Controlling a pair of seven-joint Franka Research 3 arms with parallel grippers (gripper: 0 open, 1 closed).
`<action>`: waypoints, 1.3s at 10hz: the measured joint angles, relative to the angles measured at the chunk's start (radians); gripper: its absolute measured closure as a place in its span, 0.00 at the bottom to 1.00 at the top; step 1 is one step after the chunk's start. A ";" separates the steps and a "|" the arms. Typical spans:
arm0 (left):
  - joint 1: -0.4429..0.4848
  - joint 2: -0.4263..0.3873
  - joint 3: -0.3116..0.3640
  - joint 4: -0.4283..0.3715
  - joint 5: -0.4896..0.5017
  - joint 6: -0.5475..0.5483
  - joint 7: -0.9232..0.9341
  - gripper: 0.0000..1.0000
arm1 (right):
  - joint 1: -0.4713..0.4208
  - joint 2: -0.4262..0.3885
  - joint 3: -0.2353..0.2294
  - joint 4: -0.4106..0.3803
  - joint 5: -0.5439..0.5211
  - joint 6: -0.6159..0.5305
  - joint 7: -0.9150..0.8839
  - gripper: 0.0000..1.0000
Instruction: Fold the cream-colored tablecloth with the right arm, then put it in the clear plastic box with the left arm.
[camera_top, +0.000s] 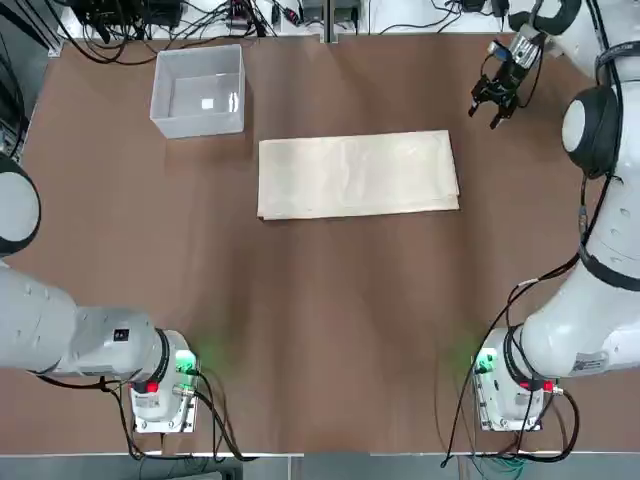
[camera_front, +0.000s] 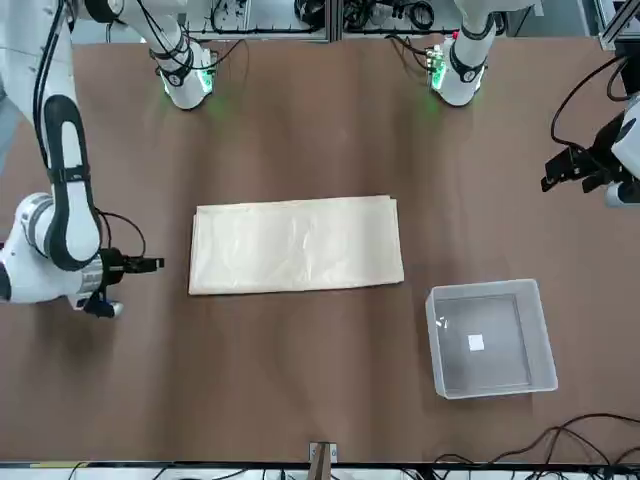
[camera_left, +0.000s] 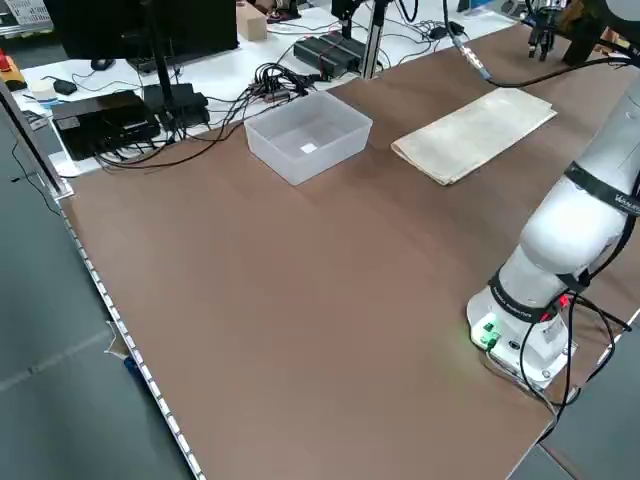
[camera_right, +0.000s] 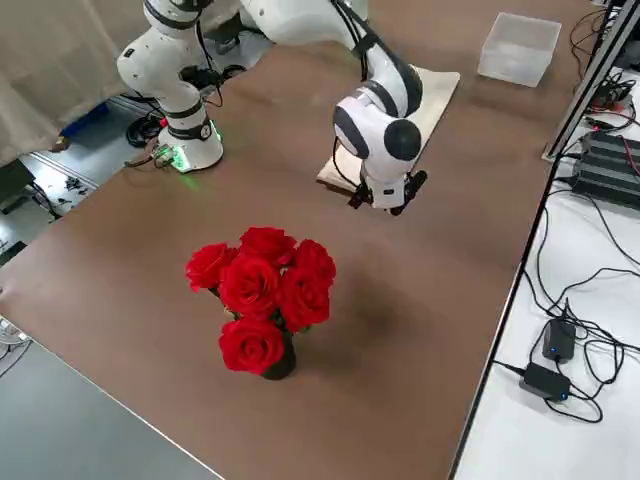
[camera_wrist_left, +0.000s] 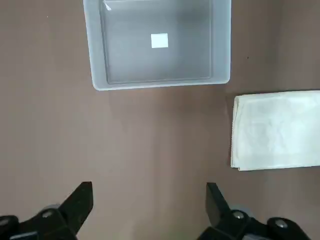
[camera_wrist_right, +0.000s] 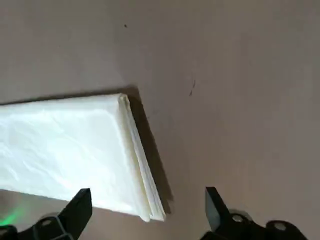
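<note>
Next, my right gripper grabs the tablecloth's layered end edge (camera_front: 194, 250) to fold it, where the folds stand up while the tablecloth's broad top (camera_front: 297, 245) lies flat.
The cream-colored tablecloth (camera_top: 357, 175) (camera_front: 297, 245) lies flat at mid-table, folded into a long rectangle with layered edges at its right end (camera_wrist_right: 65, 150). The clear plastic box (camera_top: 198, 125) (camera_front: 490, 385) (camera_wrist_left: 160, 82) stands at the far left with only a small white label inside. My right gripper (camera_top: 487, 112) (camera_wrist_right: 147, 207) hovers open beyond the cloth's far right corner, holding nothing. My left gripper (camera_front: 572, 170) (camera_wrist_left: 149, 205) hangs open high over the table's left side, nearer my side than the box, with the cloth's left end (camera_wrist_left: 277, 130) in its view.
A bunch of red roses (camera_right: 262, 295) stands on the table's right side, past the right arm. Cables and black electronics (camera_left: 120, 120) lie beyond the far edge. The green-lit arm bases (camera_top: 165, 385) (camera_top: 510, 385) sit at the near edge.
</note>
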 joint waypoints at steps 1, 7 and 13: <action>0.000 0.000 0.000 0.000 0.000 0.000 0.000 0.00 | 0.000 0.006 0.004 -0.024 0.011 0.025 -0.033 0.00; -0.004 0.002 -0.001 0.000 0.000 0.000 0.000 0.00 | 0.012 0.014 0.041 -0.112 0.022 0.143 -0.074 0.00; -0.004 0.002 -0.002 0.000 0.000 0.000 0.000 0.00 | 0.032 0.055 0.107 -0.139 0.048 0.177 -0.080 0.00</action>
